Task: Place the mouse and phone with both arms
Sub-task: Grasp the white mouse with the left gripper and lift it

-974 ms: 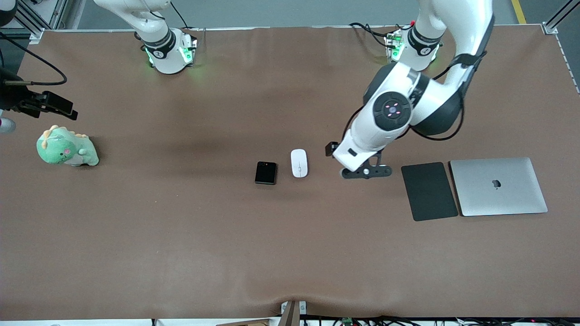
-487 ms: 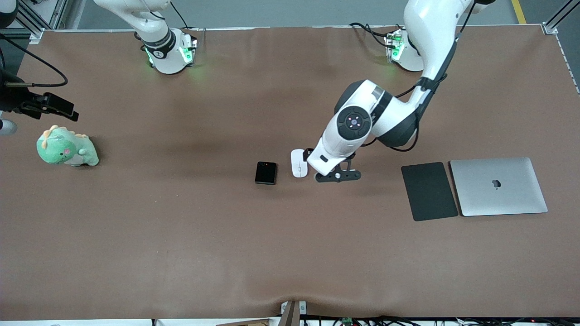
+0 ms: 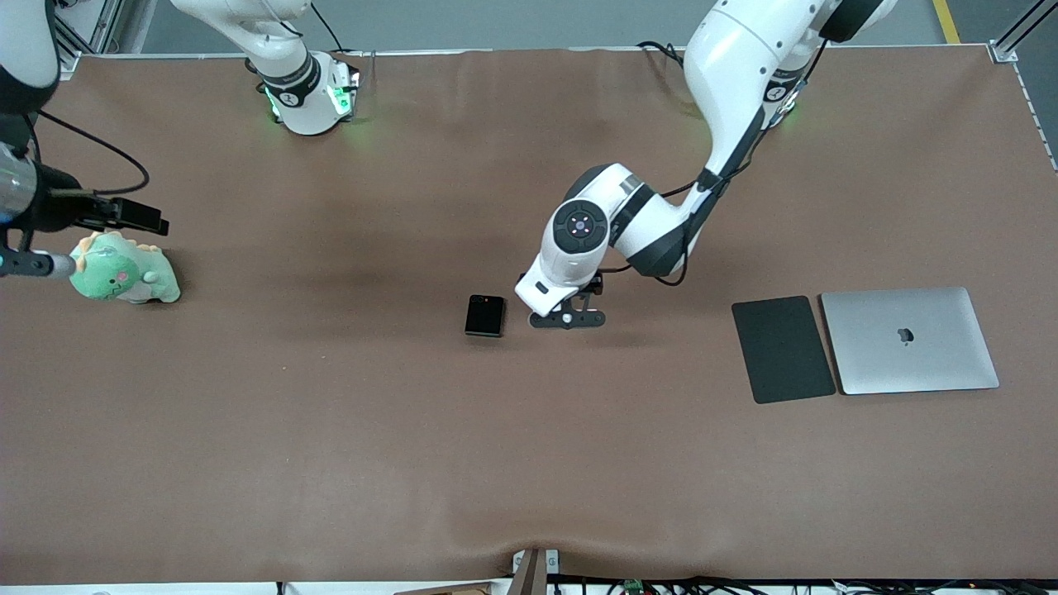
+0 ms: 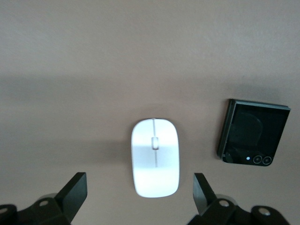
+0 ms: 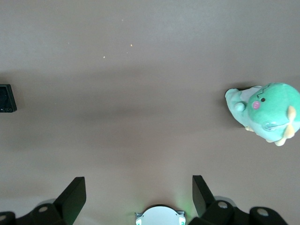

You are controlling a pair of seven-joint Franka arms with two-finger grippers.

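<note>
The white mouse needs to go on the dark grey pad [image 3: 783, 349], so my left gripper will grab it by its long sides next.
The white mouse [image 4: 155, 157] lies flat on the brown table, with the black folded phone [image 4: 253, 138] beside it toward the right arm's end. In the front view the left arm's wrist hides the mouse, while the phone [image 3: 484, 316] shows. My left gripper [image 4: 139, 187] hangs open over the mouse, its fingers standing wide on either side and touching nothing. My right gripper [image 5: 139, 194] is open and empty, high over the right arm's end of the table near the plush dinosaur. From there the phone [image 5: 6, 98] shows far off.
A green plush dinosaur [image 3: 122, 277] sits at the right arm's end of the table. A dark grey pad [image 3: 782, 349] and a closed silver laptop [image 3: 909, 340] lie side by side at the left arm's end. The right arm's base [image 3: 310, 99] stands at the table's back edge.
The left arm has swung from beside the pad toward the table's middle and now covers the mouse in the front view. The right arm has shifted slightly toward the dinosaur. Both grippers stayed open.
</note>
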